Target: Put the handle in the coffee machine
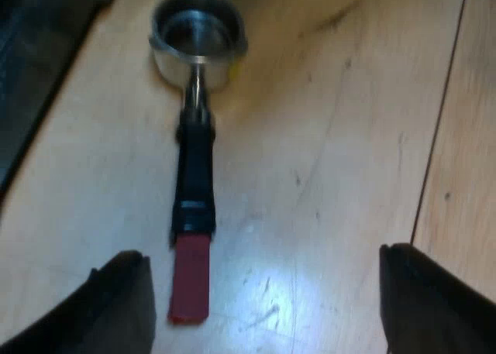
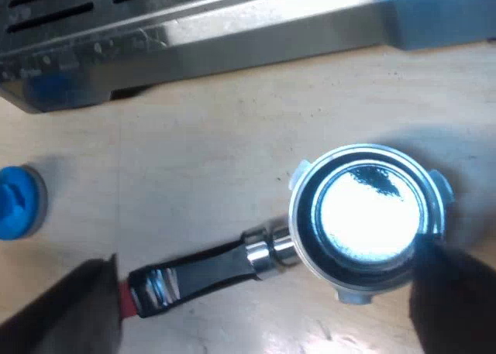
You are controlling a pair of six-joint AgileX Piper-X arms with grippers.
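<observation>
My right gripper needs to grab the holder by its wide round basket (image 2: 368, 218) next, because the holder's long handle (image 2: 203, 273) sticks far out to one side.
The metal holder (image 1: 198, 40) lies loose on the wooden table, its dark handle (image 1: 194, 176) pointing at my left gripper (image 1: 263, 307). That gripper is open, and the handle's red end (image 1: 190, 280) lies between its fingers, close to one finger (image 1: 116, 307). From above, the right wrist view looks into the holder's round basket (image 2: 360, 218); its handle (image 2: 205, 273) runs out toward one finger (image 2: 62, 315). My right gripper (image 2: 263, 296) hangs open over the holder, with one finger by the red end (image 2: 124, 300) and the other by the basket's rim.
The espresso machine's metal base with its slotted tray (image 2: 194, 29) runs along the table beyond the holder. A blue tamper (image 2: 17, 201) stands on the table near the machine. A dark edge (image 1: 31, 67) borders the wood near the basket. A seam (image 1: 438, 122) crosses the tabletop.
</observation>
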